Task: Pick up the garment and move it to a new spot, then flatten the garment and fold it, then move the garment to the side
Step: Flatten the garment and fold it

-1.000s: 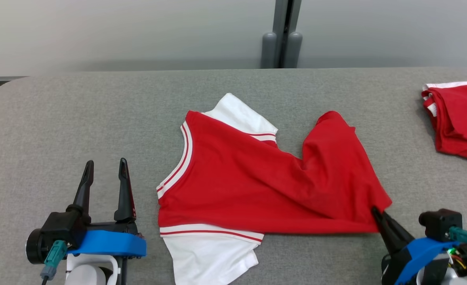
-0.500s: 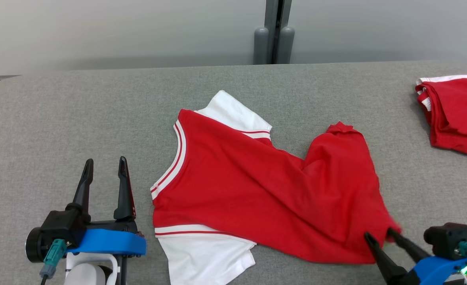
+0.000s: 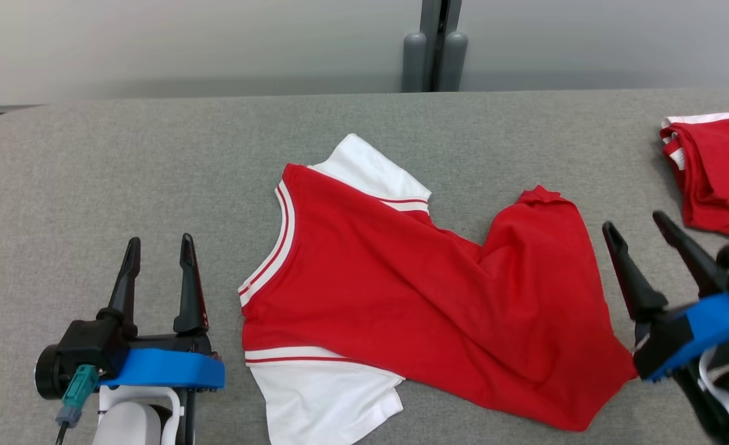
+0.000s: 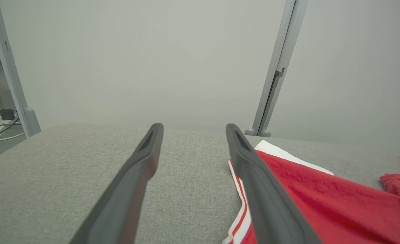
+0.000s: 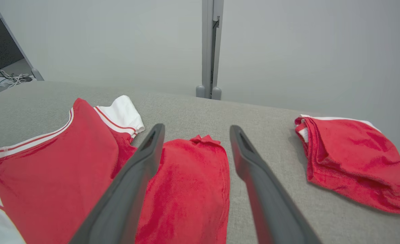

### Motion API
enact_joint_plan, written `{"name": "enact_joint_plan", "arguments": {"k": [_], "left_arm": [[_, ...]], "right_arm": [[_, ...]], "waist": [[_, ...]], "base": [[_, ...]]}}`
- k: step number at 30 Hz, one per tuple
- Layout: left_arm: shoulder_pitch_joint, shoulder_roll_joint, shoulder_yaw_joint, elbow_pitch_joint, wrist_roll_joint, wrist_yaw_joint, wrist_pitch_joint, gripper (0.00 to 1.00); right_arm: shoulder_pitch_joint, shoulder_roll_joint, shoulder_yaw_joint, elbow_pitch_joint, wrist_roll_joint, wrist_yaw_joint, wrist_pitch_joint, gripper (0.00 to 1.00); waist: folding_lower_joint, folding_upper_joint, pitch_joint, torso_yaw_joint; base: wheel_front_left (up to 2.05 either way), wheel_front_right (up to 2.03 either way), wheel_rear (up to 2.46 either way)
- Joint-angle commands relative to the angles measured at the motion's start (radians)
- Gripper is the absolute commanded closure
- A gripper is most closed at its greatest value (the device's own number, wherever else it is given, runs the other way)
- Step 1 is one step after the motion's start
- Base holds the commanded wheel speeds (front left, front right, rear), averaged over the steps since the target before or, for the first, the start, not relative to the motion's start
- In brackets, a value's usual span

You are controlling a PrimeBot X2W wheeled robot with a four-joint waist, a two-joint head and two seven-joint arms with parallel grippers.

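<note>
I will next grab the red garment by its hem [image 3: 606,304] [image 5: 227,183] with my right gripper, so its lower part can be rearranged where the garment lies.
The garment [image 3: 413,290], a red shirt with white sleeves and striped trim, lies spread on the grey table [image 3: 154,167], its hem end rumpled at the right. My right gripper [image 3: 635,222] hovers open just right of that hem, holding nothing. In the right wrist view its fingers [image 5: 132,176] straddle the hem end of the garment [image 5: 186,183] below. At the lower left my left gripper [image 3: 157,245] stands open and empty, left of the collar. The left wrist view shows the garment [image 4: 322,203] beside the right finger [image 4: 254,176].
A second red garment [image 3: 720,176] lies folded at the table's right edge, shown also as a folded red pile [image 5: 349,156] in the right wrist view. A grey post [image 3: 433,52] rises behind the table against a pale wall. Bare grey tabletop stretches to the left and the back.
My right gripper was shut on the hem corner, then opened, let it go and rose to the right of the shirt. The hem now lies loose on the table. The left gripper stayed put.
</note>
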Motion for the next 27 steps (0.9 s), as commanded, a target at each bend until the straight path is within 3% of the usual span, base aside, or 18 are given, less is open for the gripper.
{"name": "enact_joint_plan", "arguments": {"k": [1,12,27], "left_arm": [[-0.012,-0.001,0.001,-0.003,0.005,-0.002,-0.002,0.0],[-0.053,-0.001,-0.021,0.001,-0.02,0.008,-0.002,0.0],[-0.078,-0.001,-0.045,-0.01,-0.037,0.023,-0.002,0.0]], "right_arm": [[-0.025,-0.012,0.007,0.013,-0.004,0.0,-0.003,0.0],[-0.298,-0.13,0.105,0.317,-0.014,0.0,-0.028,0.0],[-0.45,-0.195,0.245,0.69,-0.027,0.0,-0.073,0.0]], "waist": [[0.0,0.0,0.005,0.005],[0.0,0.0,0.056,0.077],[0.0,0.0,0.112,0.14]], "base": [[0.0,0.0,0.0],[0.0,0.0,0.0],[0.0,0.0,0.0]]}}
